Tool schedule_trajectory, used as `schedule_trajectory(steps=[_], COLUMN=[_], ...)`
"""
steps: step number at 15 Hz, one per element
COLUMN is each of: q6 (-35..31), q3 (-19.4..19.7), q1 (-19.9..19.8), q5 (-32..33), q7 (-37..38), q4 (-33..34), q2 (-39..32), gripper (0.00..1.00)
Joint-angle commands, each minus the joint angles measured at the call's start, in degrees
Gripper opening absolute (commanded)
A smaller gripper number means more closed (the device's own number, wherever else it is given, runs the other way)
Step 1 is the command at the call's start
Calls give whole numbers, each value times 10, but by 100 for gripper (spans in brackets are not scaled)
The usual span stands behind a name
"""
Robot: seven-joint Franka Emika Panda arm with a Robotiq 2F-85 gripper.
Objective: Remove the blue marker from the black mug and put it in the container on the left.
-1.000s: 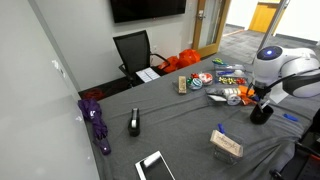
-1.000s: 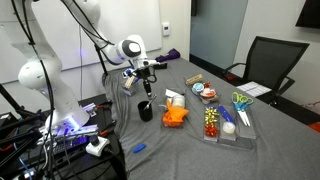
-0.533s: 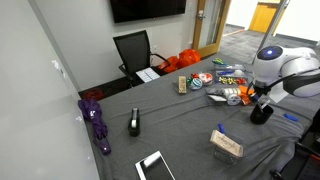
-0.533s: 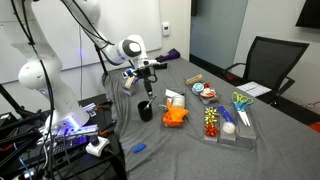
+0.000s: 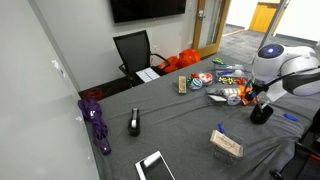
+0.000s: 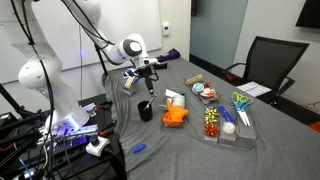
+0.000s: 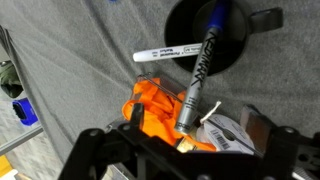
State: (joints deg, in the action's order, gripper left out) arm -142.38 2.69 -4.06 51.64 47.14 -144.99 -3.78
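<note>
I need to lower my gripper before I close on the marker, because the marker's grey end (image 6: 152, 99) (image 7: 186, 117) is lined up between my fingers but only just reaches them.
In the wrist view the black mug (image 7: 232, 40) lies in the upper middle, beyond the gripper's fingers. The blue marker (image 7: 197, 70) leans inside it, blue cap down in the mug and grey end pointing up. My gripper (image 7: 192, 125) is open, and the marker's upper end sits between its fingers (image 7: 131, 116) without touching either. In both exterior views the gripper (image 5: 263, 100) (image 6: 149, 90) hangs just above the mug (image 5: 261, 114) (image 6: 146, 111). The tan container (image 5: 227, 144) lies on the table some way from the mug.
A white marker (image 7: 168, 55) leans in the mug. Orange cloth (image 7: 150, 110) and a tape roll (image 7: 232, 135) lie under the gripper. A compartment tray (image 6: 228, 122), a black upright gadget (image 5: 134, 122), a tablet (image 5: 155, 165) and a purple object (image 5: 97, 122) are also on the table.
</note>
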Motion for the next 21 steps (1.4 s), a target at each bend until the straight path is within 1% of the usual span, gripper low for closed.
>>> schedule_trajectory(steps=[1,5,9,10,11,12,13,21], q6=[-41,-81,-105,-111,-114,-115,-115,-125], q3=[14,26,41,40,43,45,46,57], q1=[0,-3,-3,-7,-7,-7,-7,-7], q5=[22,37,58,67,74,78,81,127], q7=[30,52,63,66,65,66,67,94], q4=[6,3,-1,-2,-3,-3,-4,-9], q2=[-22,-31,-38,-40,-41,-42,-42,-39], gripper=[100,100,100,75,74,68,59,3])
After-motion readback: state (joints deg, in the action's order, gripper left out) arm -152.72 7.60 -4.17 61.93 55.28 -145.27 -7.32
